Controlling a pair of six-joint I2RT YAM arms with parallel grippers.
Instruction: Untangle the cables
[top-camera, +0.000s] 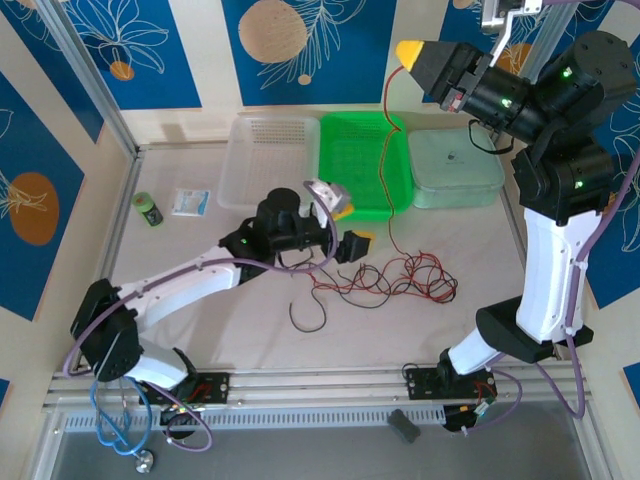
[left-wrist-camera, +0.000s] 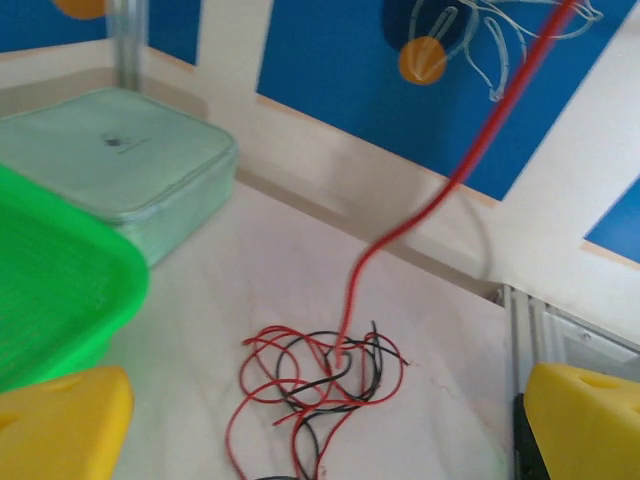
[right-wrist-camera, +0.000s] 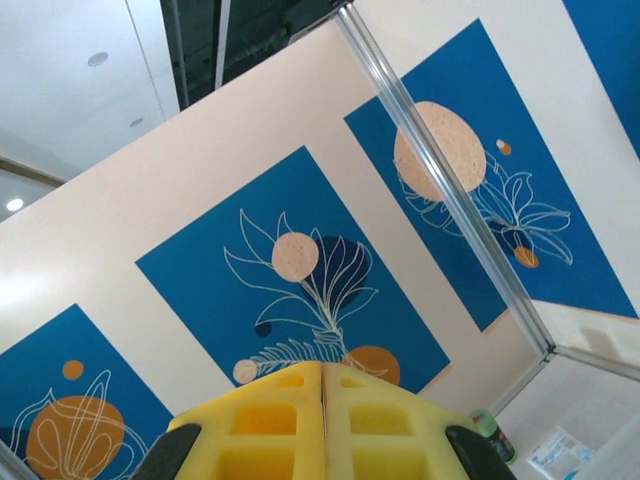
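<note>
My left gripper should next grab a black cable near its end (top-camera: 298, 323), so that it can separate that cable from the red cable and untangle them.
The cables (top-camera: 395, 278) lie as a loose tangle of thin red and black wires right of the table's middle. One red cable (top-camera: 388, 150) rises straight up from the tangle to my right gripper (top-camera: 407, 53), which is held high over the back of the table and shut on its end. The yellow pads (right-wrist-camera: 290, 420) are pressed together. A black wire end (top-camera: 305, 312) curves out of the tangle at its left. My left gripper (top-camera: 350, 227) hovers just left of the tangle, open and holding nothing. Its wrist view shows the tangle (left-wrist-camera: 320, 385) between the wide-apart yellow fingers (left-wrist-camera: 60, 425), and the slack red cable (left-wrist-camera: 450, 180) climbing away.
At the back stand a clear tray (top-camera: 262, 180), a green basket (top-camera: 350, 205) and a pale green lidded box (top-camera: 457, 168). A small green bottle (top-camera: 150, 208) and a packet (top-camera: 190, 202) lie at the left. A coiled blue cable (top-camera: 115, 415) hangs by the left base.
</note>
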